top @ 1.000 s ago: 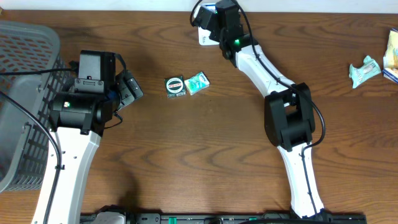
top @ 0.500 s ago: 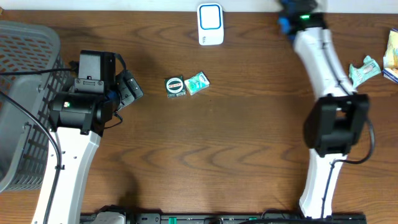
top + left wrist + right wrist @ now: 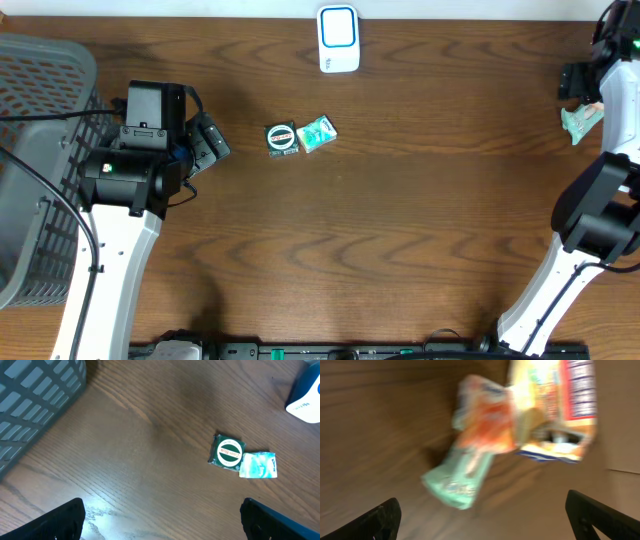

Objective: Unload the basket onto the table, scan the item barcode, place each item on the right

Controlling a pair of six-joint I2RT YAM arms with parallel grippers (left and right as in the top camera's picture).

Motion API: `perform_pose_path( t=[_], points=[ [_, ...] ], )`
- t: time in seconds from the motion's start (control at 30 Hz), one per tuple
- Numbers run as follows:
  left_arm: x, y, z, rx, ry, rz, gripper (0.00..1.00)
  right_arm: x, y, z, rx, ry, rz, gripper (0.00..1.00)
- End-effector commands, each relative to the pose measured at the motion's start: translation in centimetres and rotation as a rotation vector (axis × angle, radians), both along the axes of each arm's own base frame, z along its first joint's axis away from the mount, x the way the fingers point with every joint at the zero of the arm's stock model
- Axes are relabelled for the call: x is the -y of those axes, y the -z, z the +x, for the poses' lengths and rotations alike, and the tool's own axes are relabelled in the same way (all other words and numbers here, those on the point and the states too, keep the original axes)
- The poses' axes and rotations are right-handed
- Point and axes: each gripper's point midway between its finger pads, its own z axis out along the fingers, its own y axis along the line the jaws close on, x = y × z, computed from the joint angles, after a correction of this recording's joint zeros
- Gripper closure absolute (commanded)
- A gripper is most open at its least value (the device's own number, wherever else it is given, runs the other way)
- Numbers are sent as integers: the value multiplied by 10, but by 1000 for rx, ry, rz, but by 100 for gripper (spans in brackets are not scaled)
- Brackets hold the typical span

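I should grab the teal packet with my right gripper by its end away from the green packet, so the teal packet's printed side stays free to scan.
The white and blue scanner (image 3: 338,38) stands at the table's far edge and also shows as the scanner (image 3: 306,395) in the left wrist view. A green packet with a round label (image 3: 282,138) and a teal packet (image 3: 317,132) lie side by side mid-table. My left gripper (image 3: 205,145) hovers open to their left, well apart from the green packet (image 3: 227,452). My right gripper (image 3: 577,84) is at the far right, open and empty, over a mint packet (image 3: 462,477), an orange packet (image 3: 487,420) and a yellow bag (image 3: 560,405). That view is blurred.
A grey mesh basket (image 3: 40,150) fills the left edge, right behind my left arm. The mint packet (image 3: 580,118) lies at the right edge of the table, under my right arm. Bare wood separates the two groups of items.
My right arm has swung from the scanner at the top middle to the far right edge, and its jaws have gone from shut to open. The left arm has not moved.
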Motion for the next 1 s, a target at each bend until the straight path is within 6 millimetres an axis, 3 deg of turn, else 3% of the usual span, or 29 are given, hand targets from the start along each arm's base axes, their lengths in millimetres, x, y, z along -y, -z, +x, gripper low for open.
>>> perform_pose_path(
  t=[0.0, 0.1, 0.13, 0.23, 0.33, 0.47, 0.63, 0.77, 0.87, 0.93, 0.97],
  points=[
    [-2, -5, 1, 11, 1, 9, 2, -69, 5, 25, 114, -149, 335, 1],
    [-2, -5, 1, 11, 1, 9, 2, -137, -7, 33, 189, -316, 666, 1],
    [-2, -5, 1, 11, 1, 9, 2, -172, -21, 31, 225, -400, 848, 1],
    [-2, -5, 1, 11, 1, 9, 2, -217, -48, 26, 268, -512, 1085, 1],
    [-2, -5, 1, 11, 1, 9, 2, -253, -58, 20, 251, -577, 1192, 1],
    [-2, -5, 1, 12, 1, 9, 2, -315, -36, 4, 90, -616, 1162, 1],
    [-2, -5, 1, 11, 1, 9, 2, -396, 2, -21, -139, -451, 1129, 1],
    [-2, -5, 1, 11, 1, 9, 2, -434, 30, -35, -206, -398, 1011, 1],
    [-2, -5, 1, 11, 1, 9, 2, -465, 51, -44, -226, -220, 972, 2],
    [-2, -5, 1, 11, 1, 9, 2, -482, 55, -48, -226, -136, 1003, 24],
    [-2, -5, 1, 11, 1, 9, 2, -487, 57, -49, -227, -113, 1012, 24]
  ],
)
